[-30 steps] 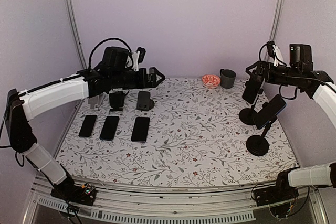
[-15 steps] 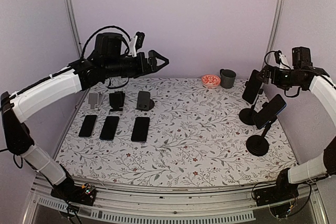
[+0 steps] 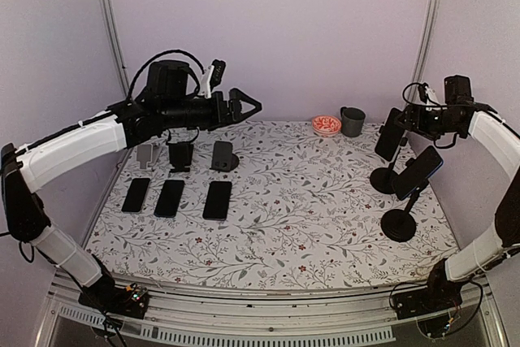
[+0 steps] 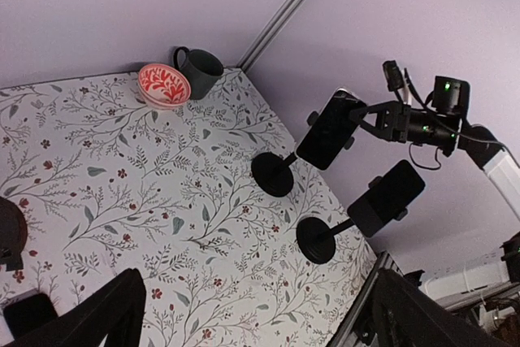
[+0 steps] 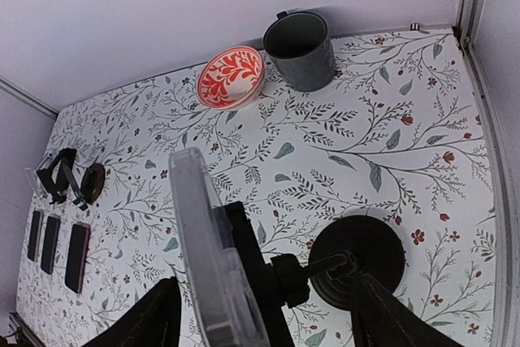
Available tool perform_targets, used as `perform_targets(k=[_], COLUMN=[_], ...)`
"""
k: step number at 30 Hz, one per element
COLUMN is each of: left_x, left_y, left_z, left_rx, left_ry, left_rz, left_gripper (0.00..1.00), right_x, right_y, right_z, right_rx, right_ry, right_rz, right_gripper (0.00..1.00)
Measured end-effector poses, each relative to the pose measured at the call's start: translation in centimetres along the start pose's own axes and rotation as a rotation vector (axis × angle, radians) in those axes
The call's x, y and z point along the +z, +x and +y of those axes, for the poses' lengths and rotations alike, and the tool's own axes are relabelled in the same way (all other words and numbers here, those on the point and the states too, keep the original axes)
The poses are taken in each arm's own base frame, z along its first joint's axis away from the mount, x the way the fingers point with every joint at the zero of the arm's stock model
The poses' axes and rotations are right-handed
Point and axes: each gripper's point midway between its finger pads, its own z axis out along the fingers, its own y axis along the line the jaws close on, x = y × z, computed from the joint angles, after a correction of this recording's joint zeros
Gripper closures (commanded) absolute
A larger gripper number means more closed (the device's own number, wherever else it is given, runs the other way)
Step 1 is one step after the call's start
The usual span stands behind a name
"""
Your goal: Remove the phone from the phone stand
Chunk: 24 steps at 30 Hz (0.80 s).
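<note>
The far phone would stay on its stand if I lifted my right gripper now, because my fingers are wide of the clear case.
Two phones sit on round-based stands at the right. The far phone (image 3: pixel 391 135) is on its stand (image 3: pixel 382 180); the near phone (image 3: pixel 418 172) is on its stand (image 3: pixel 398 225). My right gripper (image 3: pixel 404 119) is open at the far phone's top edge. In the right wrist view that phone (image 5: pixel 203 258), in a clear case, stands edge-on between my open fingers (image 5: pixel 158 318), clear of both, with the stand base (image 5: pixel 357 262) below. My left gripper (image 3: pixel 250 107) is open and empty, held high over the back left. The left wrist view shows both phones (image 4: pixel 329 129) (image 4: pixel 387 198).
A red patterned bowl (image 3: pixel 327 125) and a dark mug (image 3: pixel 353 121) stand at the back. Three phones (image 3: pixel 136 195) (image 3: pixel 170 197) (image 3: pixel 217 199) lie flat at the left. Small empty stands (image 3: pixel 180 154) (image 3: pixel 224 156) are behind them.
My left gripper has lifted and swung right, away from the small stands. My right gripper has moved down and in toward the far phone's top.
</note>
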Motion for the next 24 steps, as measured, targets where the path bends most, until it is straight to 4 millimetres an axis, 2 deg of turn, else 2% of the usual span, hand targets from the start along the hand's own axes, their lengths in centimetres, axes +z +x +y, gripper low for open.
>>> perform_targets(k=[5, 11, 16, 21, 24], left_x=[0.4, 0.6, 0.6, 0.5, 0.5], left_y=[2.0, 2.7, 3.1, 3.0, 3.0], left_z=[1.4, 2.6, 3.5, 3.8, 3.8], left_rx=[-0.007, -0.007, -0.002, 0.002, 0.002], left_ry=[-0.020, -0.039, -0.060, -0.067, -0.069], left_rz=[0.040, 0.051, 0.056, 0.053, 0.053], left_gripper=[0.01, 0.01, 0.01, 0.01, 0.01], right_x=[0.8, 0.9, 1.2, 1.3, 1.3], right_y=[-0.3, -1.3, -1.5, -1.7, -1.7], right_z=[-0.4, 0.4, 0.9, 1.0, 1.2], right_rx=[0.007, -0.006, -0.016, -0.021, -0.023], right_ry=[-0.012, -0.056, -0.095, -0.107, -0.115], right_rz=[-0.003, -0.030, -0.035, -0.036, -0.035], right_gripper=[0.48, 0.66, 0.87, 0.99, 1.00])
